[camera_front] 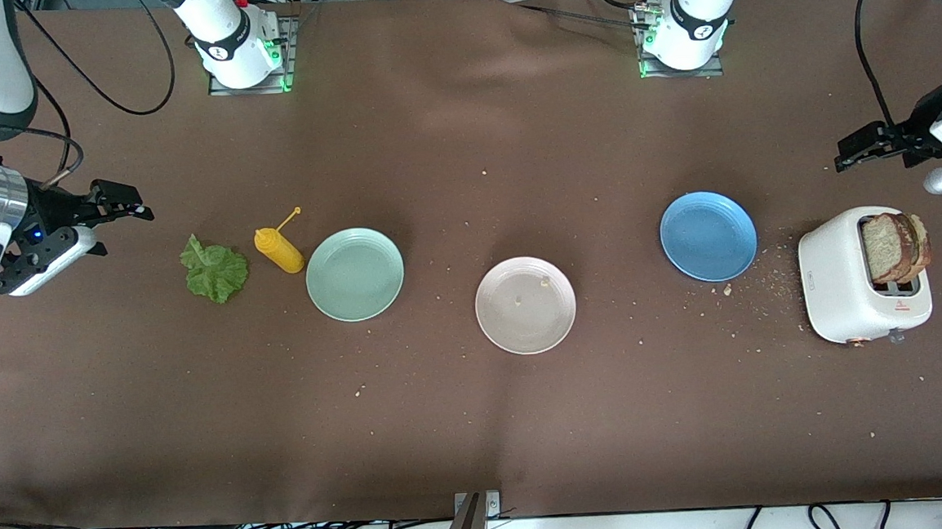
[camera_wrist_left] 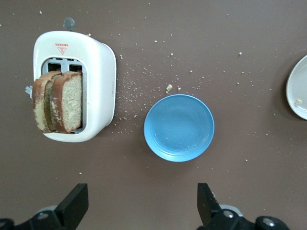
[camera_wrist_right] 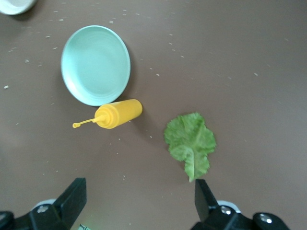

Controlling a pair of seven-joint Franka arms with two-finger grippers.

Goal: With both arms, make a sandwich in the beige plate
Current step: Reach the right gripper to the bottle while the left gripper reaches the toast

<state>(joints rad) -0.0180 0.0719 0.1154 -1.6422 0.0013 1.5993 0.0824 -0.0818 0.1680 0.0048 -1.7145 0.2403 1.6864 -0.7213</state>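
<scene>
My left gripper next needs to grip a bread slice by its crust edge point(camera_front: 905, 241) to make the sandwich in the beige plate point(camera_front: 525, 304).
The beige plate point(camera_front: 525, 304) lies in the table's middle with only crumbs on it; its rim shows in the left wrist view point(camera_wrist_left: 298, 86). Two brown bread slices point(camera_front: 895, 247) stand in a white toaster point(camera_front: 844, 287) at the left arm's end, also in the left wrist view point(camera_wrist_left: 58, 101). A green lettuce leaf point(camera_front: 214, 269) lies flat at the right arm's end, also in the right wrist view point(camera_wrist_right: 190, 142). My left gripper point(camera_front: 863, 148) is open and empty in the air above the table, by the toaster. My right gripper point(camera_front: 120, 208) is open and empty in the air by the lettuce.
A mint-green plate point(camera_front: 355, 273) and a lying yellow squeeze bottle point(camera_front: 279, 248) are between the lettuce and the beige plate. A blue plate point(camera_front: 708, 235) lies between the beige plate and the toaster. Crumbs are scattered near the toaster.
</scene>
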